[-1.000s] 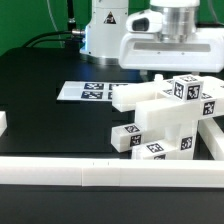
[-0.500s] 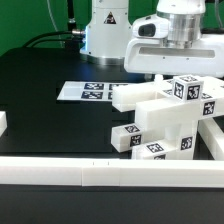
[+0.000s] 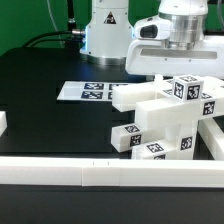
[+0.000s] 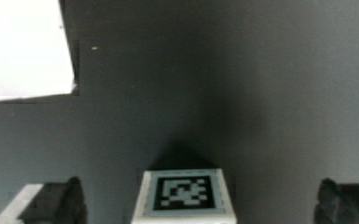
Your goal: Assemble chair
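Observation:
The gripper grabs the small white tagged block [image 4: 185, 193] next, to join the block to the rest of the chair.
The chair [image 3: 165, 115] is a cluster of white blocky pieces with black-and-white tags at the exterior view's right, partly joined, with a short tagged block [image 3: 127, 137] at its front. My gripper [image 3: 187, 70] hangs behind the chair, over a separate tagged piece [image 3: 186, 90]. In the wrist view my gripper [image 4: 202, 203] is open, its dark fingers [image 4: 59, 203] wide apart on either side of a white tagged post end [image 4: 186, 193] without touching it. It holds nothing.
The marker board [image 3: 85, 92] lies flat on the black table behind the chair. Long white border rails [image 3: 100, 172] run along the front edge. A white surface [image 4: 19, 50] shows in a far corner of the wrist view.
My gripper head has shifted slightly toward the exterior view's right and turned a little behind the chair. The chair pieces have not moved.

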Robot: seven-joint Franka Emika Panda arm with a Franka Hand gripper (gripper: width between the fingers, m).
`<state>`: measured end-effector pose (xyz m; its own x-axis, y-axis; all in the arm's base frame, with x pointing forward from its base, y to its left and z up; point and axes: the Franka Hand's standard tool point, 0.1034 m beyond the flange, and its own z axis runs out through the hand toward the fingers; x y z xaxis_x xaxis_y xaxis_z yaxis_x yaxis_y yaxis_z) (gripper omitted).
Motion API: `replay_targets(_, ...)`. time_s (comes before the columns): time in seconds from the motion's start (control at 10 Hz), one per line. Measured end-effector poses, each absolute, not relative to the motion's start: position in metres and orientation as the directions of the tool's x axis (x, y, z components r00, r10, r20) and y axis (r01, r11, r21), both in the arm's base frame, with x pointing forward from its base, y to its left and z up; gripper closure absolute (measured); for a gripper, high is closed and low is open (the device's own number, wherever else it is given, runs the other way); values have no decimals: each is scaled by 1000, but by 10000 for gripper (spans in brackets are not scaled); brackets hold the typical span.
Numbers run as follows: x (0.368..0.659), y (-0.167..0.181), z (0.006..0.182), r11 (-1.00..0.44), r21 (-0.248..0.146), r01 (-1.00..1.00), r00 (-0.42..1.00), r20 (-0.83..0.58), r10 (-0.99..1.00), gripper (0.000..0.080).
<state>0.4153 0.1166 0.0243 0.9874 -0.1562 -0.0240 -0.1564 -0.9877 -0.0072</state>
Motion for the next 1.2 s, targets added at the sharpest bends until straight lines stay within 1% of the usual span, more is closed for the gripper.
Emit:
replay_targets(0.5, 424, 117, 14, -988, 2, -157, 987, -25, -157, 150)
replay_targets(0.9, 422, 118, 7, -988, 9, -153, 988, -34, -153, 150)
replay_targets(1.0, 422, 117, 7, -988, 10, -154, 987, -34, -154, 198)
replay_targets(1.1, 422, 116, 7, -988, 10, -156, 987, -34, -156, 198)
replay_targets(1.2, 422, 116, 7, -988, 10, -156, 987, -35, -156, 372)
